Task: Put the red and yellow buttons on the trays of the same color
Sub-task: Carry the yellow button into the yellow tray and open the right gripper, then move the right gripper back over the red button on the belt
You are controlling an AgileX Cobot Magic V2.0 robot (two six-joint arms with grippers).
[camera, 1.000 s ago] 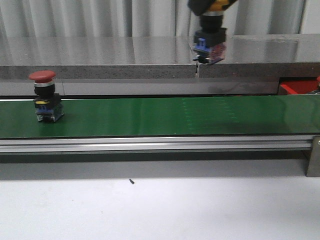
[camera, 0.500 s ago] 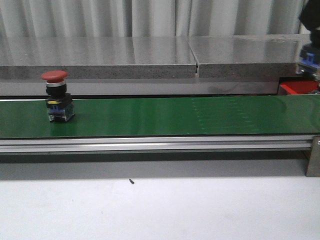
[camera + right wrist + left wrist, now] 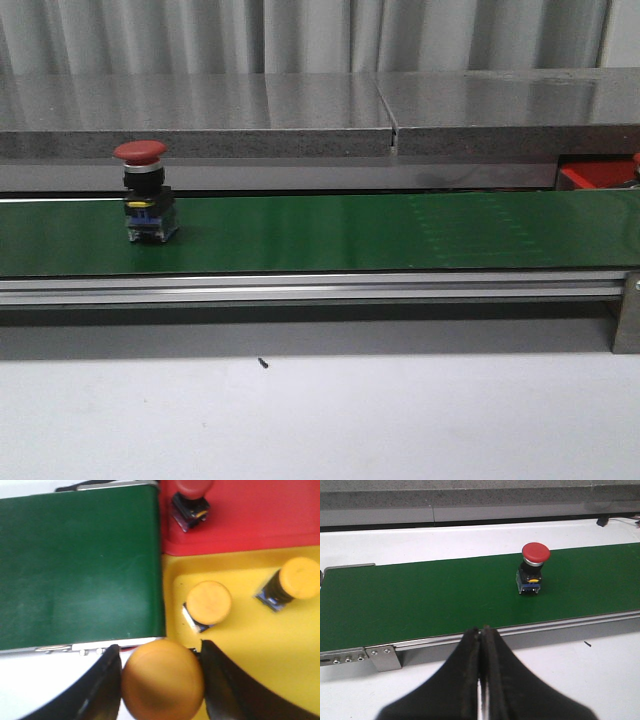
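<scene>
The yellow button (image 3: 163, 680) is still high over the yellow tray's near corner (image 3: 175, 635), so my right gripper keeps hold of the button for now, until it is lower.
A red button (image 3: 145, 195) stands upright on the green belt (image 3: 350, 232), left of the middle. It also shows in the left wrist view, where that red button (image 3: 535, 568) is beyond my left gripper (image 3: 481, 630), which is shut and empty in front of the belt's rail. My right gripper (image 3: 161, 652) is shut on a yellow button (image 3: 162, 680), over the near corner of the yellow tray (image 3: 250, 650). That tray holds two yellow buttons (image 3: 207, 602) (image 3: 294, 580). The red tray (image 3: 260, 515) beside it holds one red button (image 3: 192, 500).
Both trays sit at the end of the belt (image 3: 80, 565). In the front view only a corner of the red tray (image 3: 590, 176) shows at far right. A grey stone ledge (image 3: 300, 115) runs behind the belt and a metal rail (image 3: 300, 290) along its front.
The red button has ridden rightward on the belt. The right gripper with its yellow button has left the front view toward the right.
</scene>
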